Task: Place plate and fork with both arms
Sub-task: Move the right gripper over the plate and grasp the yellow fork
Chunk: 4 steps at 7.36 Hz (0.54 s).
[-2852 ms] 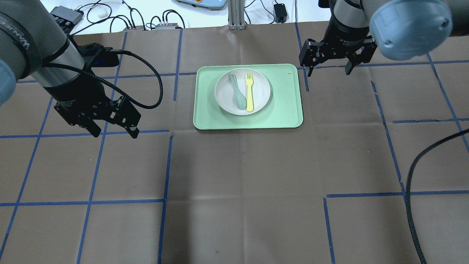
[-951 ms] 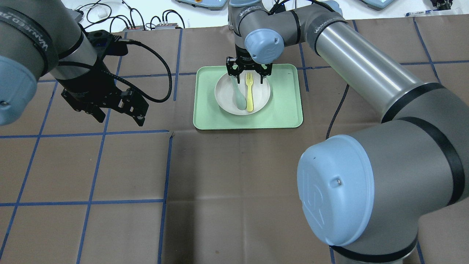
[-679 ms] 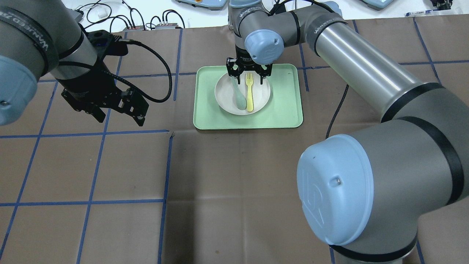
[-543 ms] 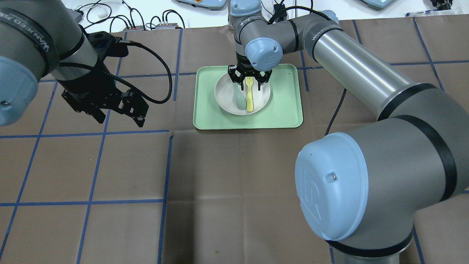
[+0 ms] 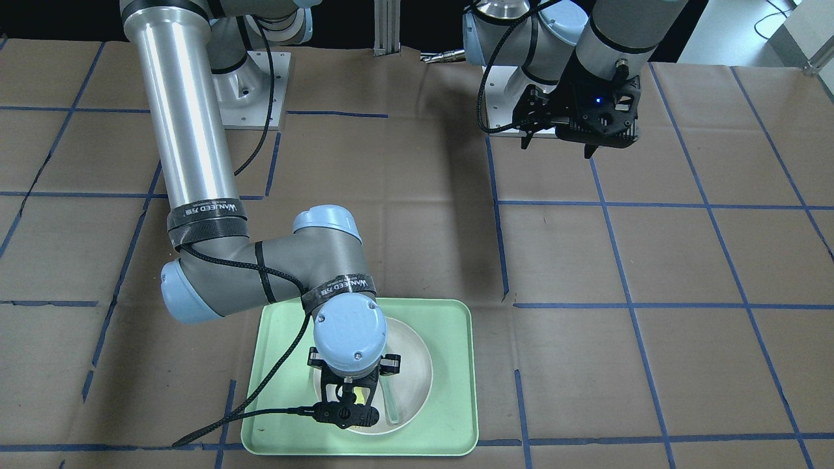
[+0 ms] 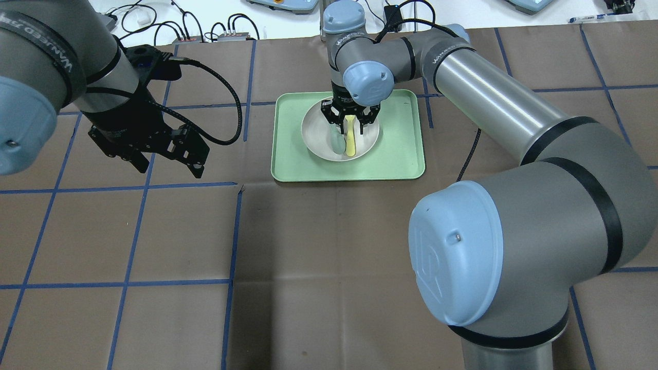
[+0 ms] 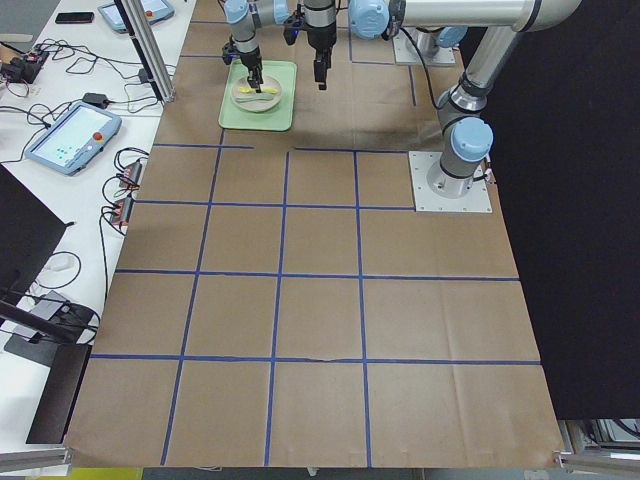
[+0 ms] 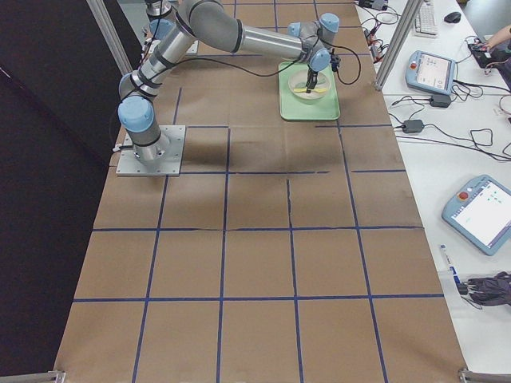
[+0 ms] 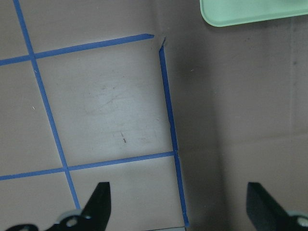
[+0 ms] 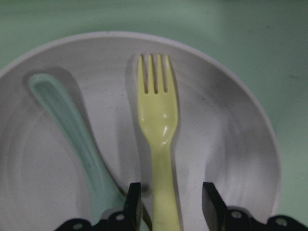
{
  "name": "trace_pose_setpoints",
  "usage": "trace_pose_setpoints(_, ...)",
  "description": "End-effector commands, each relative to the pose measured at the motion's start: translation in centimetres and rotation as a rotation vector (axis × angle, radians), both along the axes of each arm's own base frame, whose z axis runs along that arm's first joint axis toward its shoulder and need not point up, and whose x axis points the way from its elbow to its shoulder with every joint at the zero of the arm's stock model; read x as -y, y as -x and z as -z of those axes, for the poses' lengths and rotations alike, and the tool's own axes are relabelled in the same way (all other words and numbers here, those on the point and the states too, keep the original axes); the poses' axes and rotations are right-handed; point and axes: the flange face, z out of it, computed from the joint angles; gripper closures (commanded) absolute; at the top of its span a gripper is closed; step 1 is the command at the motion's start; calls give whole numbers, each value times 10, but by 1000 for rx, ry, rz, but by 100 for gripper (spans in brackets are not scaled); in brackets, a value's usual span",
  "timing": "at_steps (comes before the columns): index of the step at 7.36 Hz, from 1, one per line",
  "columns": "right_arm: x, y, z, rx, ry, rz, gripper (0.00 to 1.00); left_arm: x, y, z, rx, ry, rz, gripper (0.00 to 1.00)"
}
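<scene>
Next, my right gripper grabs the fork by its slim yellow handle (image 10: 163, 192), since the fork's pointed teeth are at its far end.
The off-white plate (image 6: 316, 134) lies on the light-green tray (image 6: 398, 154). The pale-yellow fork (image 6: 350, 145) lies in the plate, tines toward the far side. My right gripper (image 6: 349, 125) is low over the plate, open, with one finger on each side of the fork's handle. In the right wrist view the fork (image 10: 157, 110) runs between the fingers (image 10: 133, 199) with a gap on both sides. My left gripper (image 6: 169, 167) hangs open and empty over the bare table, left of the tray.
A grey-green spoon (image 6: 336, 144) lies in the plate just left of the fork, close to my right gripper's left finger. The tray's near corner (image 9: 250, 12) shows in the left wrist view. Cables and boxes lie past the table's far edge.
My right arm swung from the right of the tray to over the plate, then came down and narrowed its fingers around the fork's handle. My left gripper shifted slightly back and right.
</scene>
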Motion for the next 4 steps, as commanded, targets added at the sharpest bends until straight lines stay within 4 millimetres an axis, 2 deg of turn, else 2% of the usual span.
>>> trace_pose_setpoints(1,2,-1,7,1,4,0,47,0,0,0,-1,1,0,0)
trace_pose_setpoints(2,2,-1,11,0,-1,-2,49,-1,0,-1,-1,2,0,0)
trace_pose_setpoints(4,5,1,6,5,17,1,57,-1,0,-2,-1,4,1,0)
